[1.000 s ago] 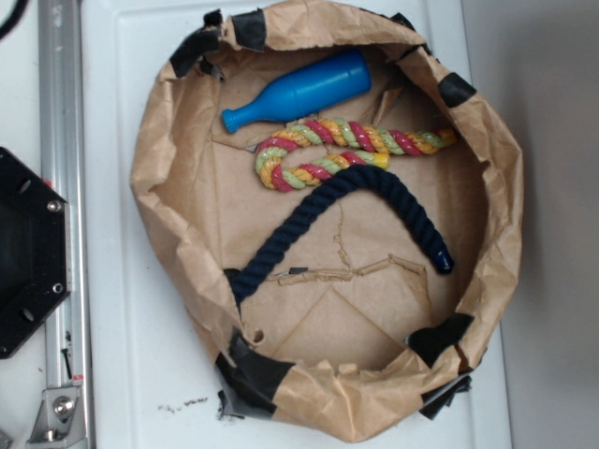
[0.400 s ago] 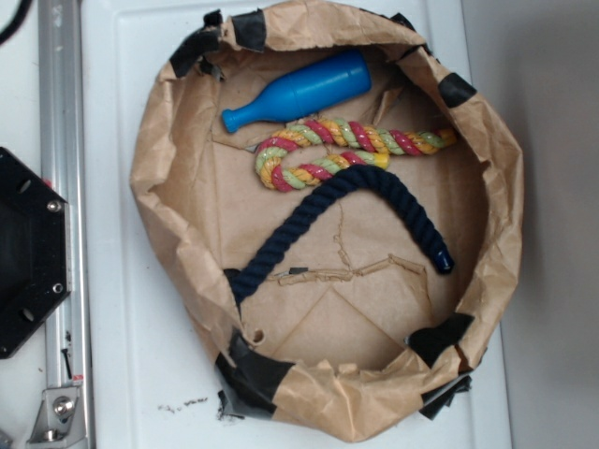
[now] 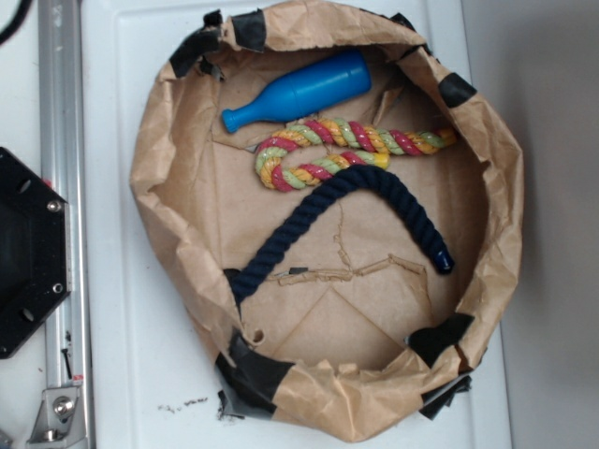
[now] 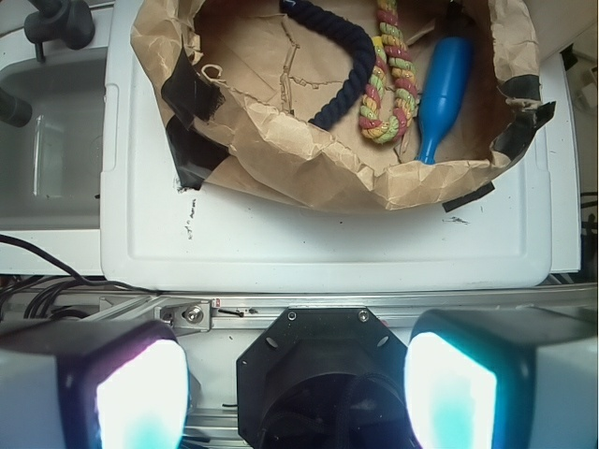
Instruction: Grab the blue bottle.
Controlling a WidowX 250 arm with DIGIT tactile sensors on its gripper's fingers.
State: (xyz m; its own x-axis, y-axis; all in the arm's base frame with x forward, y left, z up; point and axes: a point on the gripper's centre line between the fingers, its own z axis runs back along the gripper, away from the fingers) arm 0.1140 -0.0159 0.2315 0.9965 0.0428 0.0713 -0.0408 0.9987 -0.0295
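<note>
I will grab the blue bottle by its wide body point(image 3: 323, 87) next with my gripper. Then it can come out of the paper-lined basket.
The blue bottle point(image 3: 299, 90) lies on its side at the far edge of a brown paper-lined basket point(image 3: 164, 201), neck pointing left. The wrist view shows the blue bottle point(image 4: 445, 86) at the upper right inside the basket. My gripper point(image 4: 298, 393) hangs open above the black robot base point(image 4: 323, 374), well short of the basket, with nothing between its two wide-apart pads point(image 4: 140, 398). No part of the gripper appears in the exterior view.
Beside the bottle lies a multicoloured twisted rope point(image 3: 346, 150), and below it a dark navy rope point(image 3: 337, 210). The basket stands on a white tray point(image 3: 140, 374). An aluminium rail point(image 3: 61, 187) and the black base plate point(image 3: 28, 253) are at the left.
</note>
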